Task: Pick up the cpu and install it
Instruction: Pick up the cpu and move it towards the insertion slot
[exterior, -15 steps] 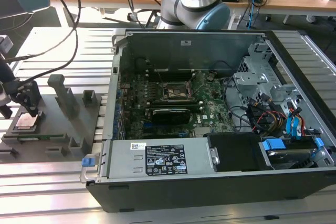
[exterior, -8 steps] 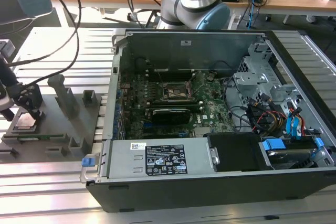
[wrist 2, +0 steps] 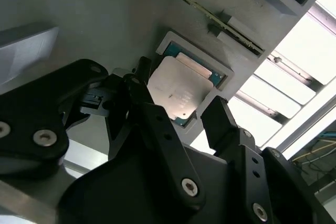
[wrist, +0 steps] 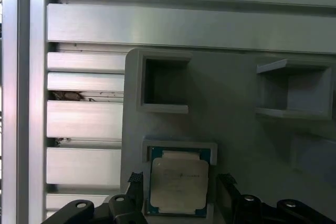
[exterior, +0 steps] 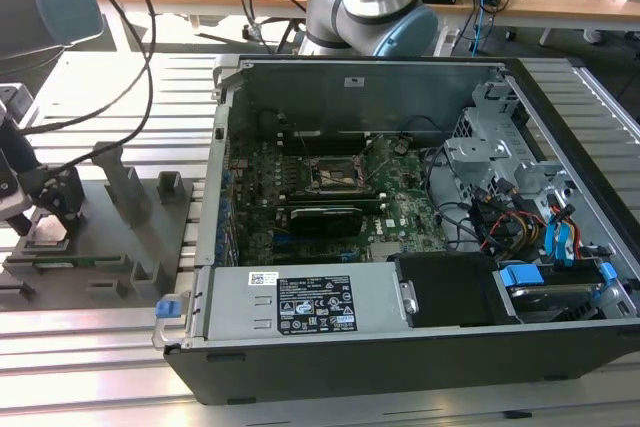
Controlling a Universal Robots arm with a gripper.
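The raised brackets of the fixture wrap the cpu's top and bottom ends. My gripper should pick up the cpu (wrist: 178,183) by its open side edges next.
The cpu (wrist: 178,183) is a small pale metallic square lying flat in a recess of the grey fixture plate (wrist: 241,145). In the exterior view it sits at the far left (exterior: 45,235). My gripper (wrist 2: 181,106) hangs right over it, open, with one black finger (wrist 2: 140,85) on each side of the chip and a small gap to each edge. In the exterior view the gripper (exterior: 48,215) stands low over the fixture. The black socket frame (exterior: 335,175) sits on the motherboard inside the open computer case (exterior: 400,347), well to the exterior view's right of the gripper.
Grey fixture blocks (exterior: 125,187) and empty pockets (wrist: 163,85) stand beside the chip's recess. The slotted aluminium table (wrist: 84,119) runs under everything. The case's metal wall (exterior: 215,177) rises between fixture and motherboard. Cables (exterior: 130,37) hang across the back left.
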